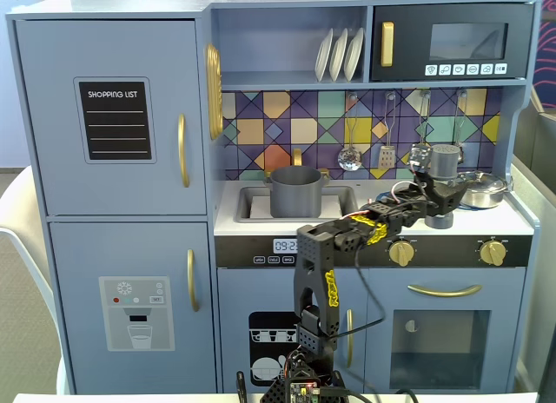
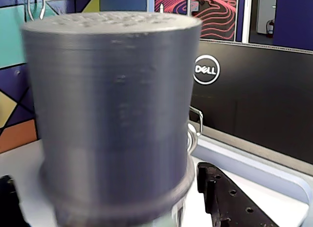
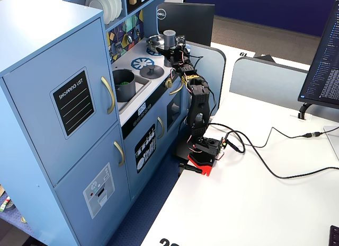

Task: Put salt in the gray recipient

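Observation:
The robot's gripper should next pick up the salt shaker by its dark-gray body (image 1: 440, 199), to put salt in the gray recipient (image 1: 296, 192).
The salt (image 1: 444, 162), a dark-gray shaker with a lighter cap, stands on the stove top at the right in a fixed view; it also shows in the other fixed view (image 3: 169, 36). In the wrist view it (image 2: 112, 114) is blurred and fills the space between my jaws. My gripper (image 1: 437, 203) is open around its body: the right finger (image 2: 215, 188) is almost against it, and the left finger (image 2: 6, 197) stands a little apart. The gray recipient (image 1: 296, 192) sits in the sink at the left of the counter (image 3: 123, 84).
A shiny steel pan (image 1: 480, 190) sits right behind the shaker. A flat gray lid with a knob (image 3: 150, 71) lies on the stove between shaker and sink. Utensils (image 1: 349, 155) hang on the back wall. A Dell monitor (image 3: 185, 23) stands beyond the kitchen.

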{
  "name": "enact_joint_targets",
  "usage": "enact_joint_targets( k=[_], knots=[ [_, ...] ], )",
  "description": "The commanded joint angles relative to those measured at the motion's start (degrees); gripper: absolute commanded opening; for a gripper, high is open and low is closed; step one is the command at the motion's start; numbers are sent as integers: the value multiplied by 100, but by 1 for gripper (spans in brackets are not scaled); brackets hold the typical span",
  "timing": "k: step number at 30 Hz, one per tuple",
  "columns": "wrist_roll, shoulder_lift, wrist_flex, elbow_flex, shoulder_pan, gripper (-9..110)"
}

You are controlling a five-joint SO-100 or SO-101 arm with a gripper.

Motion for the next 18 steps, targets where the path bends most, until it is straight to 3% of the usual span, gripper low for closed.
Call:
enact_joint_targets(
  k=[1,3,4,11,18],
  knots=[
    [44,-141,141,-853,-229,30],
    [62,-88,352,-853,-343,5],
    [220,-53,387,-861,-378,0],
    [1354,914,536,-958,-606,0],
    [3779,2109,2558,-1512,-1441,0]
  ],
)
